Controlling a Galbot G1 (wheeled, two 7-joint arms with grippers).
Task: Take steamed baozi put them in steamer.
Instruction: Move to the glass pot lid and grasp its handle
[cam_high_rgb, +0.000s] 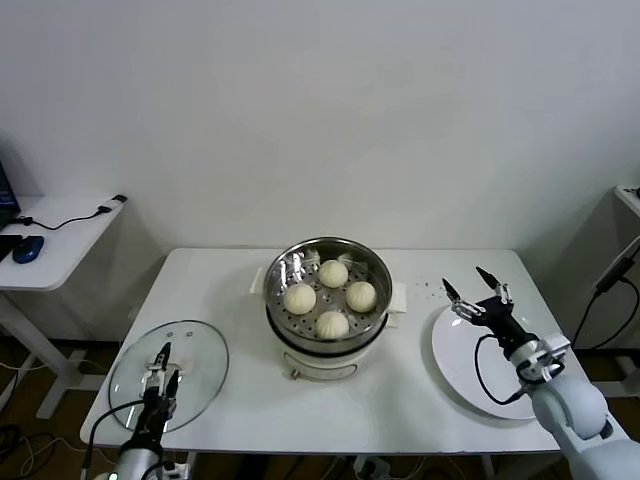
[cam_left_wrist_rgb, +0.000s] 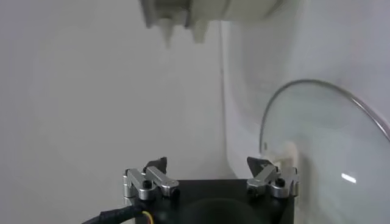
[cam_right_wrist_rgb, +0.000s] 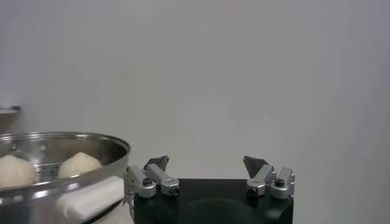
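The glass lid is much wider than the open fingers, so my left gripper should next pick it up by its narrow white handle (cam_high_rgb: 167, 365).
The steel steamer (cam_high_rgb: 283, 318) stands mid-table with several cream-white baozi (cam_high_rgb: 333, 273) on its perforated basket floor. In the right wrist view the steamer (cam_right_wrist_rgb: 36, 195) and two baozi (cam_right_wrist_rgb: 79, 164) show at one side. My right gripper (cam_high_rgb: 467, 284) is open and empty, held above the far edge of the white plate (cam_high_rgb: 470, 365), to the right of the steamer. My left gripper (cam_high_rgb: 163, 363) hangs over the glass lid (cam_high_rgb: 200, 345) at the front left; the left wrist view shows it (cam_left_wrist_rgb: 207, 163) open and empty beside the lid (cam_left_wrist_rgb: 329, 146).
The white plate at the right is bare. A side desk (cam_high_rgb: 60, 235) with a mouse and cable stands at the far left. The table's front edge (cam_high_rgb: 330, 452) runs close below the lid and plate.
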